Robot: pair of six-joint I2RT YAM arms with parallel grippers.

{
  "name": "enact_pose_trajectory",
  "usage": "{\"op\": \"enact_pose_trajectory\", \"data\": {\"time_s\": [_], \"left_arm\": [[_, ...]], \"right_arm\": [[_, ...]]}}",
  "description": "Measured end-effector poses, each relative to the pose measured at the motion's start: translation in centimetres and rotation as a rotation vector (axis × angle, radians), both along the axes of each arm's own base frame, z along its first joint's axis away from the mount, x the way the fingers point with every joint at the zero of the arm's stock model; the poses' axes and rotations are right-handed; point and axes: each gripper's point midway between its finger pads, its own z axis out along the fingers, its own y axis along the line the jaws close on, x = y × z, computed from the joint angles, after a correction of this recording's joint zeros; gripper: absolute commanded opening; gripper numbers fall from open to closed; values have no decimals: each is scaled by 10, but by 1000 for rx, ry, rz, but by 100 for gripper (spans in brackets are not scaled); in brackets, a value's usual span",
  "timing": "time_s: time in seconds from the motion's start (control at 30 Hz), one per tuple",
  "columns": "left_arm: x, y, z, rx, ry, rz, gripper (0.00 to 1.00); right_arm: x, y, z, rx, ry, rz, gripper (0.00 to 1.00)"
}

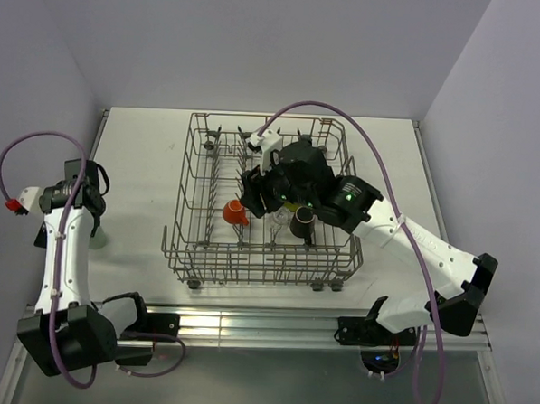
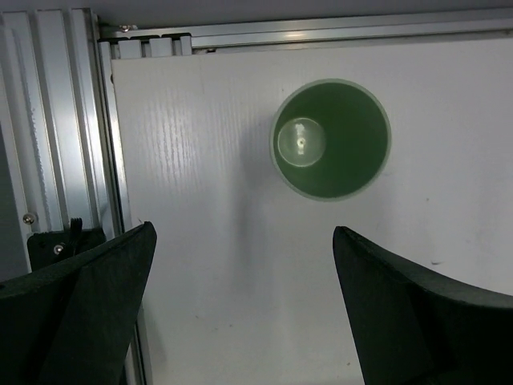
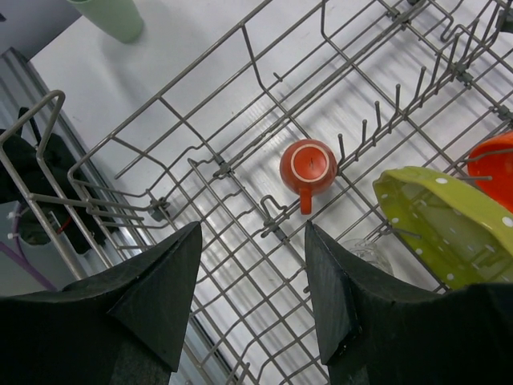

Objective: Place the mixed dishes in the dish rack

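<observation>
Next, my left gripper grabs the pale green cup (image 2: 330, 138) by its open rim (image 2: 330, 199) to load it into the dish rack.
The dish rack (image 1: 189, 218) stands mid-table. In the right wrist view, inside the rack (image 3: 200, 132), a small orange handled cup (image 3: 309, 167) lies upside down, beside a yellow-green plate (image 3: 445, 220), the orange bowl (image 3: 497, 164) and a clear glass (image 3: 365, 255). The top view shows the orange cup (image 1: 235, 211) and a dark brown mug (image 1: 302, 224) in the rack. My right gripper (image 3: 252, 241) hangs open and empty over the rack floor (image 1: 252, 192). My left gripper (image 2: 242, 241) is open and empty above the table. The pale green cup (image 2: 330, 138) stands upright just beyond its fingers.
The pale green cup also shows outside the rack in the right wrist view (image 3: 112, 16). An aluminium rail (image 2: 64, 144) borders the table's left edge close to the cup. White table (image 1: 141, 159) lies between the left arm and the rack.
</observation>
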Motion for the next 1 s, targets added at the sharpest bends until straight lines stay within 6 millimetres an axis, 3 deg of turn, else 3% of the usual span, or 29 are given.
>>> {"op": "enact_pose_trajectory", "data": {"time_s": [0.2, 0.5, 1.0], "left_arm": [[11, 16, -12, -20, 16, 22, 99], [31, 18, -19, -54, -3, -23, 98], [69, 26, -53, -125, 68, -75, 95]], "right_arm": [[-4, 1, -4, 0, 12, 19, 61], [-4, 0, -11, -13, 17, 20, 61], [-5, -2, -23, -25, 19, 24, 61]]}}
